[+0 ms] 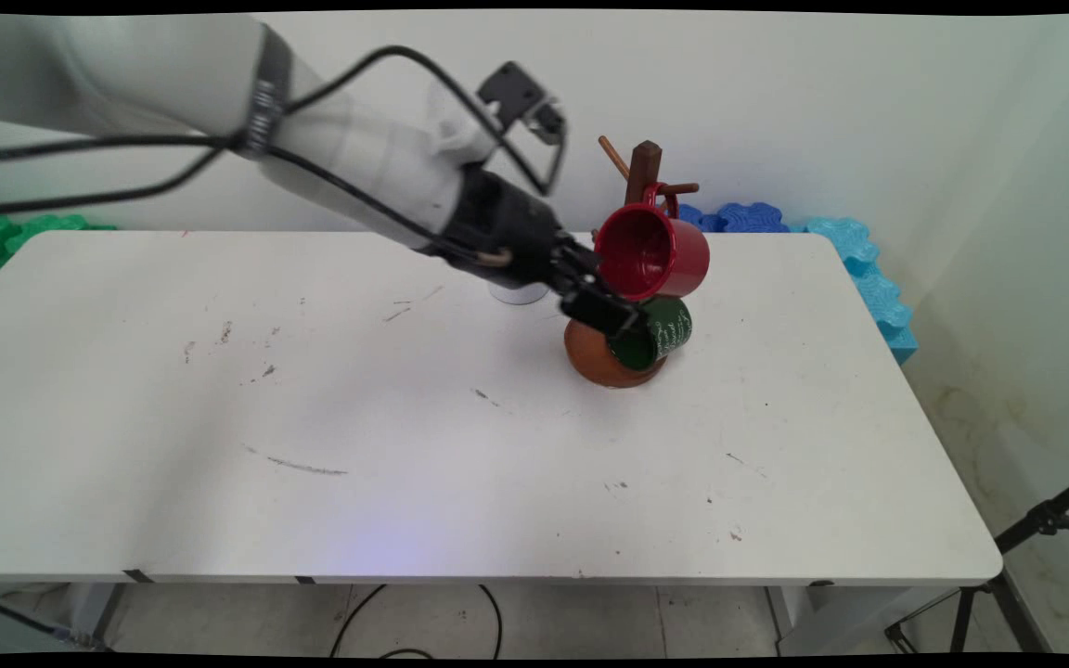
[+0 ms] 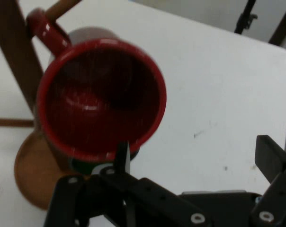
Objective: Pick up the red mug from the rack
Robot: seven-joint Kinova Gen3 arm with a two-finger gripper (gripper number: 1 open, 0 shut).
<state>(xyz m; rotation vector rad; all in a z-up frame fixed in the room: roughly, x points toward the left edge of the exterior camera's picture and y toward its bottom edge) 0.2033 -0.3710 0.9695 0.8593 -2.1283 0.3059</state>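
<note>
I should grab the red mug by its rim [image 1: 621, 295] with my gripper next. Then the red mug's handle [image 1: 650, 196] stays free to slide off the wooden peg.
A brown wooden mug tree [image 1: 643, 169] stands on its round base [image 1: 590, 357] right of the table's middle. A red mug [image 1: 655, 252] hangs by its handle from a peg, mouth facing my gripper [image 1: 604, 299]. Under it hangs a dark green mug [image 1: 663, 334] with white lettering. The gripper is open and empty, right at the mugs' left side. In the hand view the red mug [image 2: 100, 94] fills the upper left, with the post [image 2: 13, 56] and base [image 2: 31, 175] behind it. One fingertip [image 2: 121, 153] lies just below the red rim, the other is far to the right; the gripper [image 2: 197, 156] frames bare table.
A small pale round object [image 1: 518, 295] sits on the white table [image 1: 405, 445] behind the gripper. Blue foam blocks [image 1: 748, 218] and cyan ones [image 1: 873, 278] line the back right edge, green ones [image 1: 15, 232] the back left. A tripod leg [image 1: 1040, 524] stands at the right.
</note>
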